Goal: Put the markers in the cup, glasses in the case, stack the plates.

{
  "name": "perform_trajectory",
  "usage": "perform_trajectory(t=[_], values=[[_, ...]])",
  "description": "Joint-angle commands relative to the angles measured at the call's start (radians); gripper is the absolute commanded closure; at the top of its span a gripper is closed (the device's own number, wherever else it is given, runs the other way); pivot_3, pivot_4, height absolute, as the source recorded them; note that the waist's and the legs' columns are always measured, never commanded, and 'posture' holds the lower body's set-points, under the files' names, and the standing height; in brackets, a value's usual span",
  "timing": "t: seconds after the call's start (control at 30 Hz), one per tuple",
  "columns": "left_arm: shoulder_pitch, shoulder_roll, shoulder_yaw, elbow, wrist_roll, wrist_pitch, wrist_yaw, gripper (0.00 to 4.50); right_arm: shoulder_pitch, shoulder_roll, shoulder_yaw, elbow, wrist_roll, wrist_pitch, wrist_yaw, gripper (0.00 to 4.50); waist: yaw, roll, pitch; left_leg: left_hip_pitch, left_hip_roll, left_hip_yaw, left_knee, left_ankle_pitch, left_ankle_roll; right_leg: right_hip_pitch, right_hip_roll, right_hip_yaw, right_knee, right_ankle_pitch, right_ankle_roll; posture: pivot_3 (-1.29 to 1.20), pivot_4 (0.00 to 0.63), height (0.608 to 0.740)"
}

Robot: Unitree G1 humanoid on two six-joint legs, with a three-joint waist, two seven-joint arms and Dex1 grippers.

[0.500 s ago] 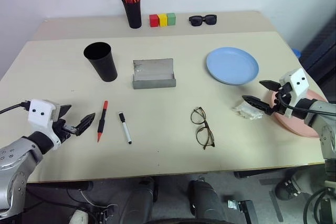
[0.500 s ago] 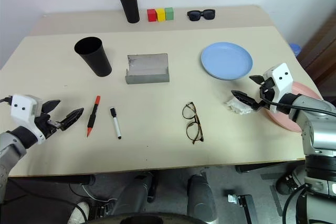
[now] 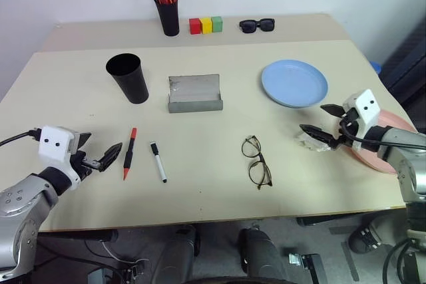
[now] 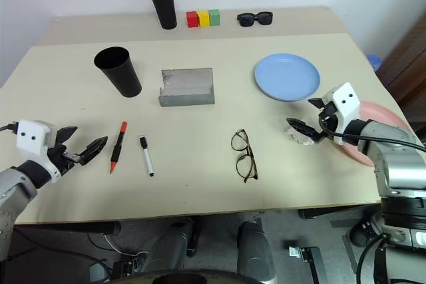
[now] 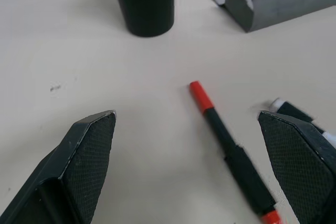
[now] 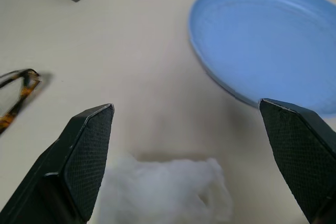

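Note:
My left gripper's fingers are still above the table, short of the red marker [image 3: 129, 153], so it is too early to close; lowering about 3 cm toward it comes first.
A red marker [image 3: 129, 153] and a white marker [image 3: 158, 161] with a black cap lie side by side at the front left of the table. My left gripper [image 3: 103, 145] hovers open just left of them; the left wrist view has the red marker [image 5: 226, 150] between its fingers. The black cup [image 3: 128, 78] stands behind them, and the open grey case [image 3: 194, 93] is to its right. Tortoiseshell-framed glasses [image 3: 257, 161] lie front centre. The blue plate [image 3: 294, 83] sits at the right. My right arm partly covers the pink plate [image 3: 393, 144]. My right gripper [image 3: 313, 118] is open over a white wad.
A crumpled white wad [image 3: 314, 141] lies between the glasses and the pink plate. At the back stand a black holder of orange-tipped pens [image 3: 168, 11], three coloured blocks [image 3: 206, 25] and black sunglasses [image 3: 257, 25]. The pink plate lies near the table's right edge.
My right gripper has shifted a little to the left, over the white wad. The left gripper has stayed put.

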Motion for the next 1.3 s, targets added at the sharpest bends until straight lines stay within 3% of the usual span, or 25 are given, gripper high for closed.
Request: perform_trajectory(t=[0.03, 0.23, 0.4, 0.5, 0.7, 1.17, 1.3], values=[[-0.051, 0.012, -0.051, -0.041, 0.025, 0.031, 0.039, 0.03, -0.03, 0.017, 0.013, -0.079, 0.012, 0.001, -0.017, 0.0, 0.001, 0.0, 0.0, 0.0, 0.0, 0.0, 0.0, 0.0, 0.0, 0.0, 0.0, 0.0, 0.0, 0.0, 0.0, 0.0, 0.15, 0.74], [-0.165, -0.005, -0.114, -0.015, 0.063, 0.157, 0.154, 0.03, -0.052, 0.067, 0.085, -0.199, 0.026, 0.043, -0.042, 0.0, 0.001, 0.0, 0.0, 0.0, 0.0, 0.0, 0.0, 0.001, 0.001, 0.0, 0.001, 0.0, 0.0, 0.0, 0.0, 0.0, 0.15, 0.74], [-0.263, 0.001, -0.158, -0.05, 0.06, 0.449, 0.264, 0.03, -0.068, 0.119, 0.197, -0.34, 0.014, 0.102, -0.075, 0.0, -0.002, 0.0, 0.0, 0.0, 0.0, 0.0, 0.0, 0.001, 0.002, 0.0, 0.001, 0.0, 0.002, 0.0, 0.001, 0.0, 0.15, 0.74], [-0.339, -0.044, -0.13, -0.053, 0.047, 0.621, 0.321, 0.03, -0.072, 0.146, 0.24, -0.394, 0.02, 0.13, -0.089, 0.0, 0.0, -0.001, 0.0, 0.0, -0.001, -0.001, 0.001, 0.001, 0.002, 0.0, 0.001, 0.0, 0.003, 0.002, 0.004, 0.0, 0.15, 0.74], [-0.458, -0.038, -0.112, -0.033, 0.029, 0.97, 0.319, 0.03, -0.045, 0.182, 0.316, -0.442, 0.003, 0.142, -0.103, 0.0, 0.0, -0.003, 0.001, 0.0, -0.006, -0.002, 0.003, 0.002, 0.001, 0.0, 0.001, -0.001, 0.008, 0.001, 0.006, 0.0, 0.15, 0.74], [-0.393, 0.161, -0.166, 0.028, -0.169, 0.985, 0.259, 0.03, -0.044, 0.206, 0.371, -0.471, 0.009, 0.154, -0.103, 0.0, -0.001, -0.004, 0.001, 0.001, -0.006, -0.004, 0.002, 0.001, -0.001, -0.002, 0.0, 0.0, 0.01, -0.001, 0.003, 0.0, 0.15, 0.74], [-0.373, 0.21, -0.2, 0.025, -0.177, 0.985, 0.26, 1.38, -0.046, 0.214, 0.38, -0.462, 0.002, 0.147, -0.107, 0.0, -0.003, -0.003, 0.0, 0.001, -0.005, -0.004, 0.002, 0.0, -0.002, -0.002, 0.0, 0.0, 0.01, -0.002, 0.003, 0.0, 0.15, 0.74]])
